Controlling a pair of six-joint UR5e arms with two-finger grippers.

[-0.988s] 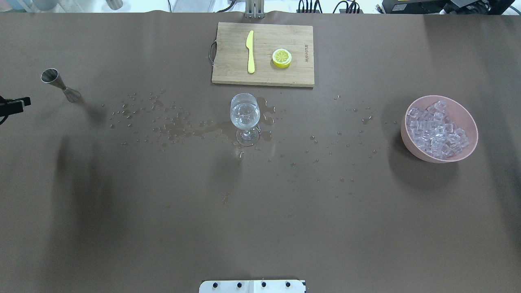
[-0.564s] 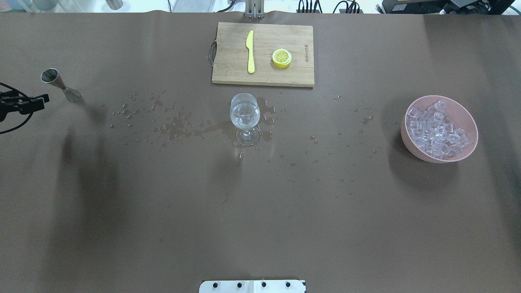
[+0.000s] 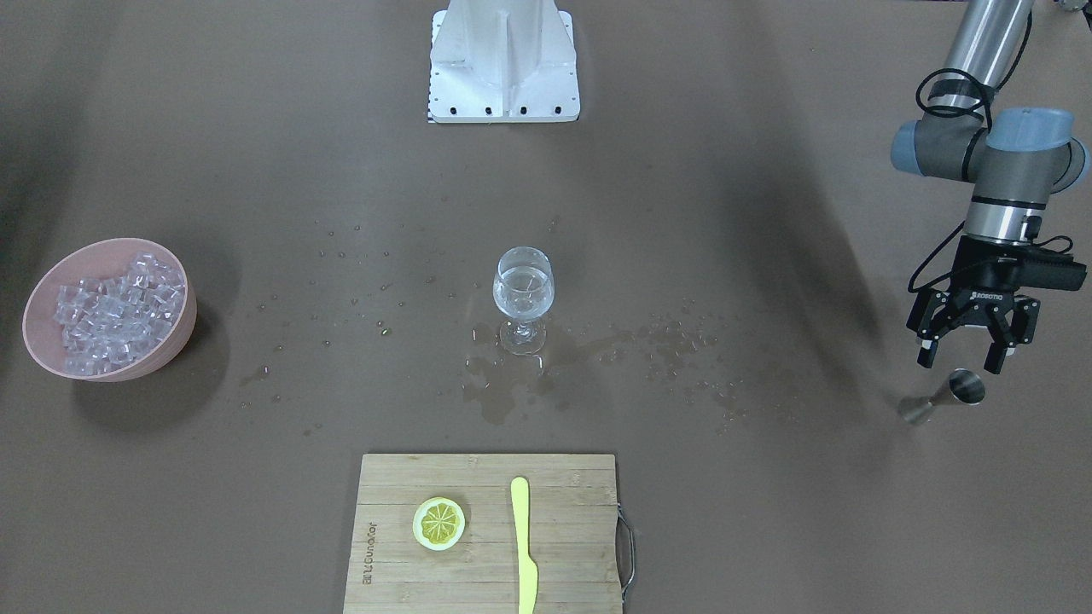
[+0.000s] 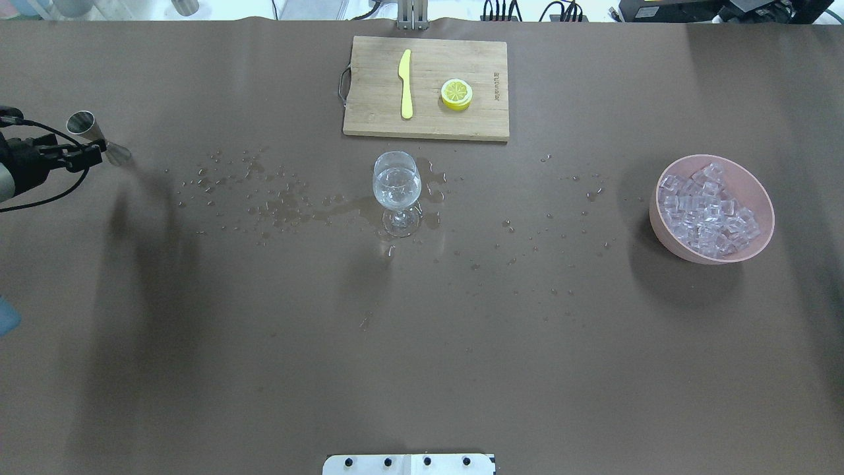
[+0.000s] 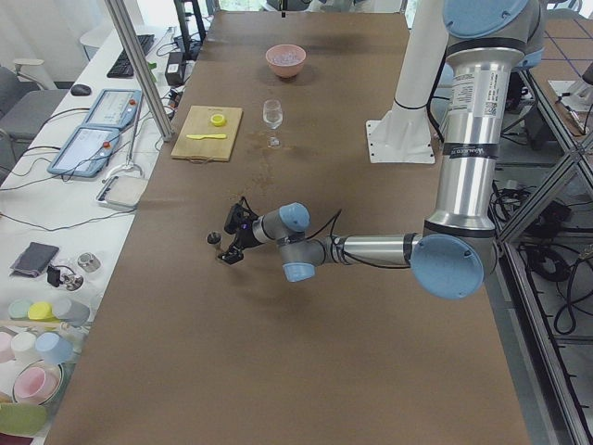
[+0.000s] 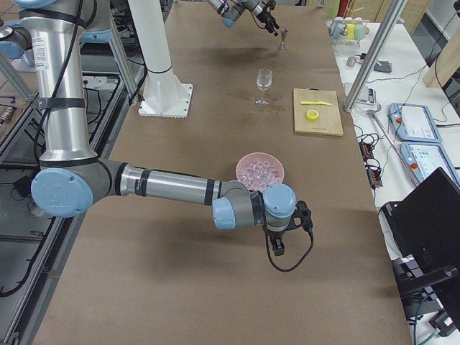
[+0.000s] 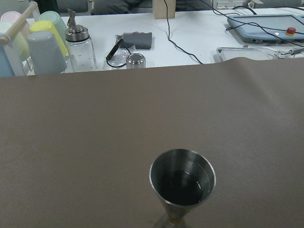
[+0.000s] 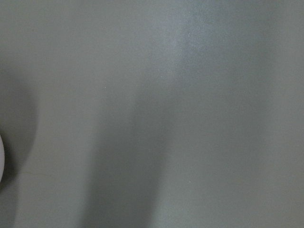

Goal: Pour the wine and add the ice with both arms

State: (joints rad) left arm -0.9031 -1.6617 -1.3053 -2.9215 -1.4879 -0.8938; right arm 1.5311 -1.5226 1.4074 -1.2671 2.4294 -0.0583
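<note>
Next, my left gripper grabs the steel jigger by its narrow middle to pour the wine into the stemmed glass [image 3: 523, 292].
A steel jigger [image 3: 955, 394] stands at the table's far left [image 4: 92, 135]. The left wrist view looks into it [image 7: 183, 183]; a little clear wine lies at its bottom. My left gripper [image 3: 959, 364] is open and empty, just short of the jigger and above the table; it also shows in the overhead view [image 4: 89, 156]. A stemmed glass [image 4: 396, 185] with clear liquid stands mid-table. The ice [image 4: 707, 210] is heaped in a pink bowl [image 4: 758, 191] at the right. My right gripper [image 6: 277, 246] hangs near the bowl, seen only in the exterior right view; I cannot tell if it is open.
A wooden cutting board [image 4: 369, 99] at the back holds a yellow knife [image 4: 406, 82] and a lemon half [image 4: 456, 94]. Spilled droplets and a puddle [image 4: 290, 204] lie around the glass. The white mounting base [image 3: 503, 64] is at the robot's edge.
My left gripper has come in from the table's left edge toward the jigger and now sits right beside it. Nothing else has moved.
</note>
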